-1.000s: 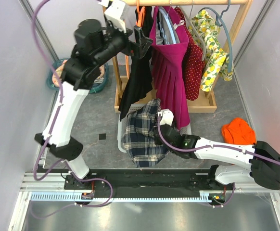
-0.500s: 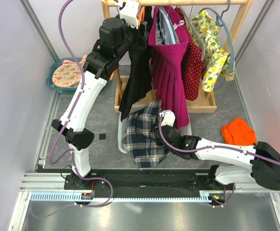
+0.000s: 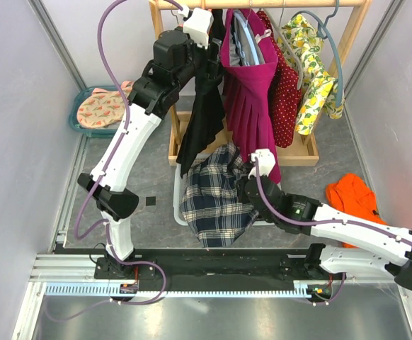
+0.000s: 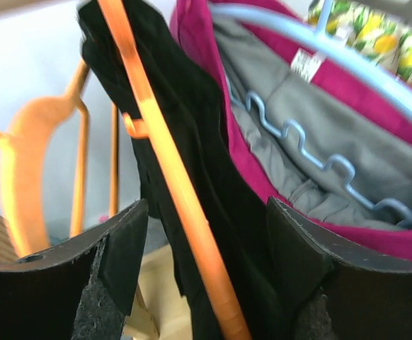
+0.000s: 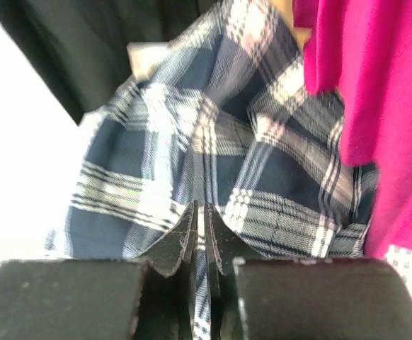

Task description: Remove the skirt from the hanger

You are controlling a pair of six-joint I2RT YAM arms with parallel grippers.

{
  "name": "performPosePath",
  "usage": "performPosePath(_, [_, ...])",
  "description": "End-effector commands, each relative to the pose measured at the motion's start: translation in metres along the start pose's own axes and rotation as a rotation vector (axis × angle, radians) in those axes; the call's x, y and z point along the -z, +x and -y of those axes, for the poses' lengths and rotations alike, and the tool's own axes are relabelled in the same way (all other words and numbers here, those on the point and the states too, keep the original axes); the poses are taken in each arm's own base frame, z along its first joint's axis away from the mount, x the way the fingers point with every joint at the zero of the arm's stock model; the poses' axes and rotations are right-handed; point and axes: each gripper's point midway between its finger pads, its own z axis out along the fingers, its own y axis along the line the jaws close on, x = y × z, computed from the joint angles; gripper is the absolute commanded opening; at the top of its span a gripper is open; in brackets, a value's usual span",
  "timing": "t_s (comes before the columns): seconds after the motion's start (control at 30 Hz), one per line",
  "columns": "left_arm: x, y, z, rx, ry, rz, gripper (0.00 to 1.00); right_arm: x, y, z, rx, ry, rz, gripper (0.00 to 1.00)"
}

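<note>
My left gripper grabs the orange hanger (image 4: pixel 165 177) by the near side of its bar (image 4: pixel 210 255) next, leaving the black skirt free to remove.
A black skirt (image 3: pixel 204 120) hangs on an orange hanger (image 4: pixel 165 177) at the left end of the wooden rack (image 3: pixel 305 152). My left gripper (image 3: pixel 209 55) is up at the rail and open. In the left wrist view, my left gripper (image 4: pixel 207 237) has the hanger bar and black cloth (image 4: pixel 192 127) between its pads, with gaps on both sides. My right gripper (image 3: pixel 248 185) is low, over a plaid skirt (image 3: pixel 209 202) heaped in a white basket (image 3: pixel 177 202). In the right wrist view, my right gripper (image 5: pixel 202 216) has its fingers almost together, with a strip of plaid cloth (image 5: pixel 262 149) in the slit.
A magenta skirt (image 3: pixel 252 106) on a light blue hanger (image 4: pixel 298 134) hangs right beside the black one. A red dotted garment (image 3: pixel 285 92) and a lemon-print one (image 3: pixel 312 78) hang further right. An orange cloth (image 3: pixel 349 193) lies on the floor at right. A teal basket (image 3: pixel 96 110) stands at left.
My left arm has swung right to the orange hanger and its jaws have narrowed around it. My right gripper has risen up and right, and the plaid cloth has shifted with it.
</note>
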Motion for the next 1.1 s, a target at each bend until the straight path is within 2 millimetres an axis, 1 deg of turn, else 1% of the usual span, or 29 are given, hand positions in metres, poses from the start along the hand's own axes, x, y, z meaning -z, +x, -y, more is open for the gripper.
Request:
performPosePath(0.0, [-0.001,0.013,-0.003,-0.045,0.009,-0.039,0.72,0.014,-0.039,-0.001,0.004,0.019,0.084,0.13])
performPosePath(0.03, [-0.001,0.016,-0.003,-0.049,0.013,-0.046,0.67,0.016,-0.044,-0.001,0.0,0.021,0.095,0.13])
performPosePath(0.07, [-0.001,0.016,-0.003,-0.049,0.014,-0.048,0.55,0.017,-0.045,0.0,-0.001,0.022,0.098,0.13])
performPosePath(0.1, [0.0,0.017,-0.003,-0.051,0.018,-0.055,0.49,0.018,-0.047,0.0,-0.001,0.023,0.102,0.13])
performPosePath(0.13, [0.0,0.019,-0.002,-0.055,0.026,-0.059,0.36,0.021,-0.051,0.0,-0.009,0.021,0.112,0.13])
performPosePath(0.23, [0.001,0.02,-0.003,-0.058,0.028,-0.063,0.21,0.026,-0.059,0.001,-0.02,0.021,0.131,0.13])
performPosePath(0.27, [0.001,0.02,-0.004,-0.058,0.026,-0.064,0.12,0.027,-0.061,0.002,-0.022,0.027,0.138,0.13])
performPosePath(0.3, [0.002,0.018,-0.003,-0.06,0.031,-0.06,0.09,0.027,-0.062,0.003,-0.02,0.028,0.142,0.13])
performPosePath(0.33, [0.003,0.016,-0.002,-0.063,0.038,-0.057,0.03,0.029,-0.065,0.002,-0.022,0.026,0.147,0.13])
performPosePath(0.43, [0.005,0.012,-0.001,-0.069,0.047,-0.047,0.02,0.03,-0.069,0.003,-0.025,0.03,0.155,0.13])
performPosePath(0.5, [0.006,0.008,-0.003,-0.074,0.043,-0.036,0.02,0.03,-0.066,0.003,-0.022,0.029,0.149,0.11])
performPosePath(0.57, [0.008,-0.006,-0.007,-0.079,0.023,0.002,0.02,0.029,-0.064,0.004,-0.022,0.029,0.144,0.1])
performPosePath(0.67, [0.016,-0.037,-0.015,-0.089,-0.014,0.09,0.02,0.029,-0.059,0.004,-0.029,0.022,0.134,0.09])
performPosePath(0.7, [0.024,-0.051,-0.02,-0.092,-0.032,0.126,0.02,0.029,-0.058,0.005,-0.03,0.023,0.133,0.08])
performPosePath(0.77, [0.034,-0.069,-0.025,-0.099,-0.049,0.176,0.02,0.029,-0.056,0.006,-0.035,0.021,0.132,0.08])
performPosePath(0.8, [0.045,-0.084,-0.027,-0.096,-0.055,0.21,0.02,0.031,-0.057,0.007,-0.036,0.02,0.136,0.08])
performPosePath(0.83, [0.054,-0.092,-0.029,-0.093,-0.056,0.232,0.02,0.031,-0.058,0.008,-0.041,0.022,0.14,0.08])
performPosePath(0.87, [0.06,-0.097,-0.029,-0.091,-0.054,0.243,0.02,0.032,-0.057,0.009,-0.038,0.023,0.139,0.08])
performPosePath(0.9, [0.078,-0.111,-0.031,-0.085,-0.052,0.275,0.02,0.033,-0.059,0.009,-0.042,0.023,0.145,0.08])
performPosePath(0.93, [0.087,-0.116,-0.032,-0.081,-0.048,0.288,0.02,0.034,-0.061,0.01,-0.039,0.026,0.149,0.08])
performPosePath(0.97, [0.091,-0.114,-0.03,-0.076,-0.034,0.282,0.02,0.035,-0.064,0.009,-0.043,0.02,0.155,0.11])
performPosePath(1.0, [0.1,-0.118,-0.03,-0.071,-0.03,0.292,0.02,0.037,-0.066,0.008,-0.043,0.018,0.161,0.14])
performPosePath(1.03, [0.12,-0.129,-0.032,-0.062,-0.027,0.318,0.02,0.038,-0.069,0.008,-0.043,0.018,0.167,0.18])
performPosePath(1.07, [0.124,-0.126,-0.031,-0.057,-0.015,0.312,0.02,0.04,-0.075,0.007,-0.043,0.014,0.178,0.29])
